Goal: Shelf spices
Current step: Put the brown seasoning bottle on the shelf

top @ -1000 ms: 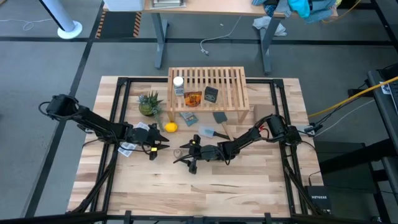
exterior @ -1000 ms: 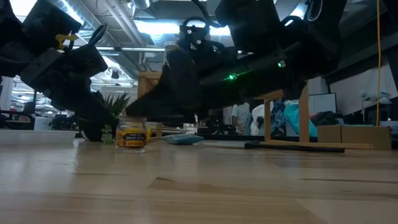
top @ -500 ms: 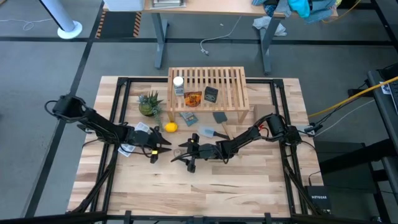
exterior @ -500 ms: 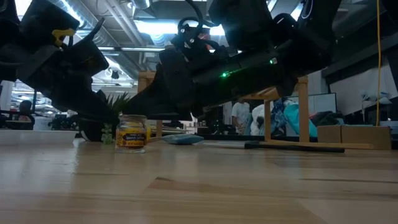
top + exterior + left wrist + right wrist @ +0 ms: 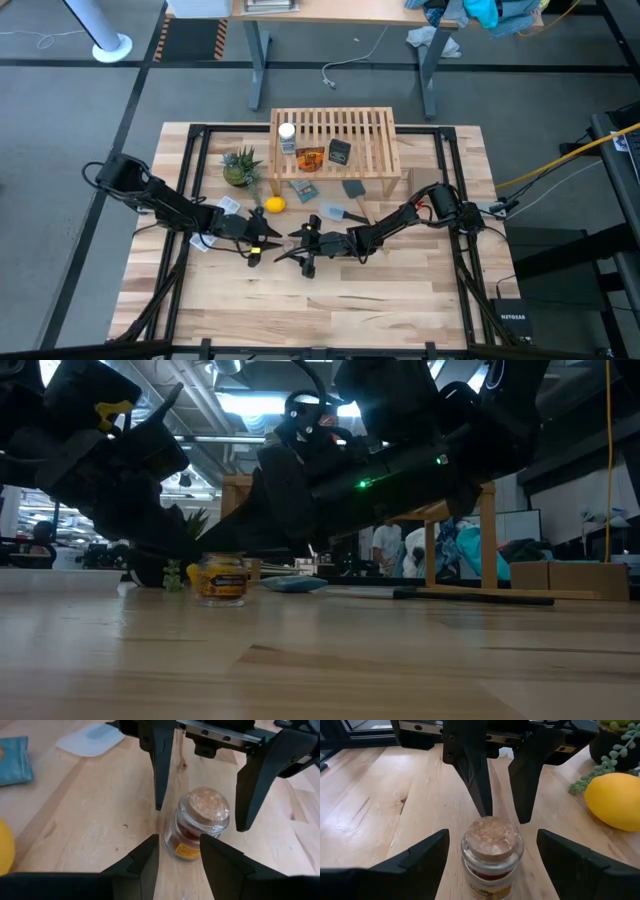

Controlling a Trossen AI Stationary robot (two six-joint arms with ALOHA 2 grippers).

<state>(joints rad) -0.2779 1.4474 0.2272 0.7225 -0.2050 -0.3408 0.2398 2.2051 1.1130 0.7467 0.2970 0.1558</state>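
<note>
My right gripper grabs the tiny jar by its glass side just under the cork point(image 5: 492, 865) next, to put it up on the shelf.
The tiny clear glass jar point(image 5: 197, 827) with a cork top and brownish contents stands upright on the tabletop, also in the right wrist view point(image 5: 492, 850) and the low view point(image 5: 222, 578). My left gripper point(image 5: 262, 243) is open, its fingertips at the jar's left side near the top. My right gripper point(image 5: 292, 247) is open wide, level, with one finger on each side of the jar and clear of it. The slatted wooden shelf point(image 5: 335, 145) carries the white-capped jar point(image 5: 287, 135), the orange one point(image 5: 310, 158) and the black square one point(image 5: 339, 151). My left gripper point(image 5: 177, 845) comes slanting down from the table's left. Its fingertips point(image 5: 485, 810) stand right by the jar's top. I cannot tell whether they touch the glass. The jar stands upright on the table.
A lemon point(image 5: 274, 206) and a small potted plant point(image 5: 240, 168) sit just beyond the grippers. A blue packet point(image 5: 303, 189) and a grey-blue spatula point(image 5: 335, 213) lie in front of the shelf. Bare tabletop stretches toward the near edge point(image 5: 320, 310).
My left gripper has moved toward the table's right, up to the jar. My right gripper has crept a little toward the left around it. In the low view the jar has slid slightly toward the right and stays upright.
</note>
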